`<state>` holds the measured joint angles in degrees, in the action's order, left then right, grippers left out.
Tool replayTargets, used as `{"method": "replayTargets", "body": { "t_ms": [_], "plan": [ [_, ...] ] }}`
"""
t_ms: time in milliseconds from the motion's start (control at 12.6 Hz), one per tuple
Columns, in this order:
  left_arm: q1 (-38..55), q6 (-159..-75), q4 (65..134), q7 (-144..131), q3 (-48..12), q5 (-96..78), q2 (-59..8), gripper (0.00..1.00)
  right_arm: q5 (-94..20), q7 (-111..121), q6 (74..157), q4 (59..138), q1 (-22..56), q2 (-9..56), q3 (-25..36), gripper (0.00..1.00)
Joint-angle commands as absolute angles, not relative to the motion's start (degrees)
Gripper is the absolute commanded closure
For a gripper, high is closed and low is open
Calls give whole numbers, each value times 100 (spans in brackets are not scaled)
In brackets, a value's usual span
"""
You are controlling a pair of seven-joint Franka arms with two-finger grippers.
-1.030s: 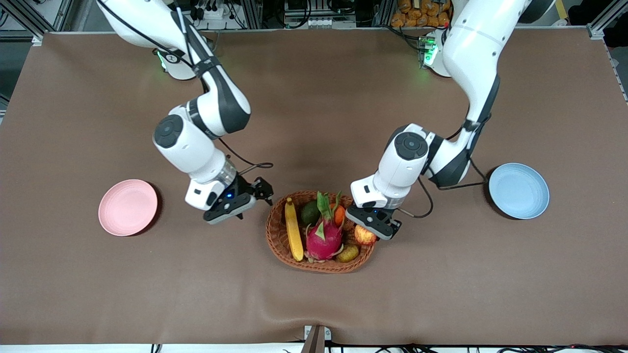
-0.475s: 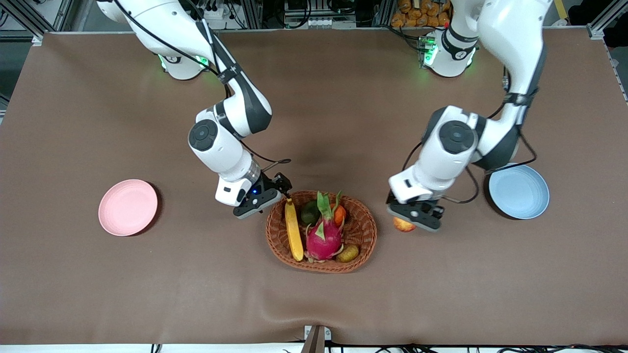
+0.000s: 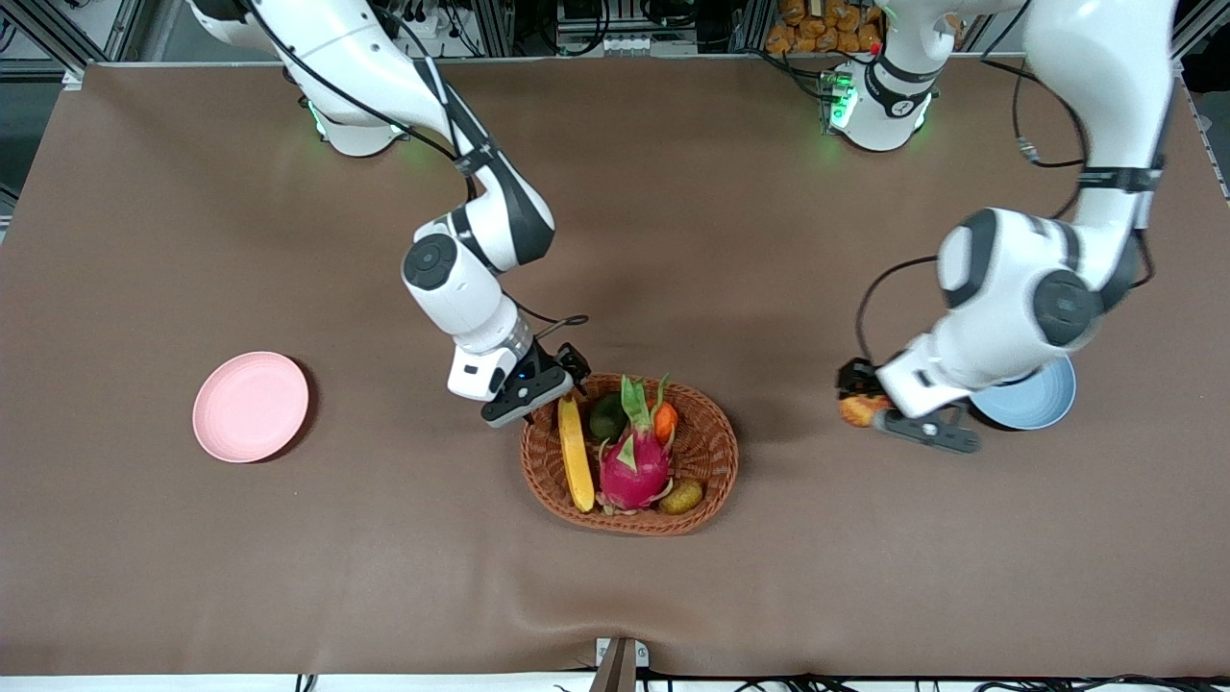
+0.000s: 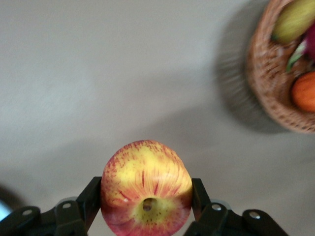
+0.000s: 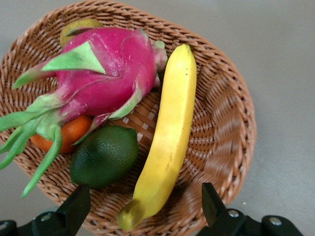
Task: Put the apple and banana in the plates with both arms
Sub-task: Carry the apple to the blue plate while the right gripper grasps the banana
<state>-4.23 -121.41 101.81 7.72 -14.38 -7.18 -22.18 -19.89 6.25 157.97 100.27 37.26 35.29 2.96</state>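
Note:
The banana needs to get onto the pink plate, so my right gripper should grab it next by its dark-tipped end (image 5: 133, 214).
My left gripper (image 3: 865, 408) is shut on the red and yellow apple (image 3: 858, 409), in the air between the wicker basket (image 3: 716, 452) and the light blue plate (image 3: 1043, 399); the left wrist view shows the apple (image 4: 146, 189) gripped between both fingers. My right gripper (image 3: 567, 384) is open over the basket's rim, above the banana's dark tip. The yellow banana (image 3: 575, 454) lies in the basket at the right arm's end; in the right wrist view the banana (image 5: 167, 135) lies between my open fingers. The pale pink plate (image 3: 251, 406) lies at the right arm's end of the table.
The basket also holds a pink dragon fruit (image 3: 634, 466), a dark green fruit (image 3: 606, 417), a small orange fruit (image 3: 665, 420) and a brownish oval fruit (image 3: 681, 497). The left arm's wrist partly covers the blue plate.
My left gripper lifted the apple out of the basket and carried it toward the blue plate. My right gripper moved from beside the basket to over the banana's tip.

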Motion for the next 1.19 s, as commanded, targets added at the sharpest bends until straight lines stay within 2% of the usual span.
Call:
{"method": "replayTargets", "body": {
  "t_ms": [0, 79, 158, 317, 554, 871, 1109],
  "plan": [
    [-1307, -11463, 10318, 1116, -1722, -940, -2048, 64, -2048, 712, 16214, 10124, 3779, 3656, 334, 0],
    [-1518, -11304, 10318, 1160, -1723, -940, -2065, 64, -2048, 712, 16442, 10229, 3797, 3665, 334, 0],
    [-1747, -11259, 10336, 1395, -1714, -940, -2118, 64, -2048, 712, 16592, 10317, 3814, 3665, 334, 5],
    [-2160, -11207, 10371, 1957, -1705, -940, -2258, 64, -2048, 712, 16629, 10345, 3885, 3674, 334, 20],
    [-2758, -11127, 10406, 2765, -1688, -809, -2469, 64, -2048, 721, 16646, 10345, 3894, 3700, 334, 32],
    [-3207, -11171, 10599, 3129, -1679, -379, -2584, 63, -2048, 721, 16638, 10371, 3955, 3709, 334, 33],
    [-3480, -11574, 10573, 3287, -1687, -27, -2908, 62, -2048, 712, 16638, 10406, 3990, 3709, 343, 40]
  ]
}}
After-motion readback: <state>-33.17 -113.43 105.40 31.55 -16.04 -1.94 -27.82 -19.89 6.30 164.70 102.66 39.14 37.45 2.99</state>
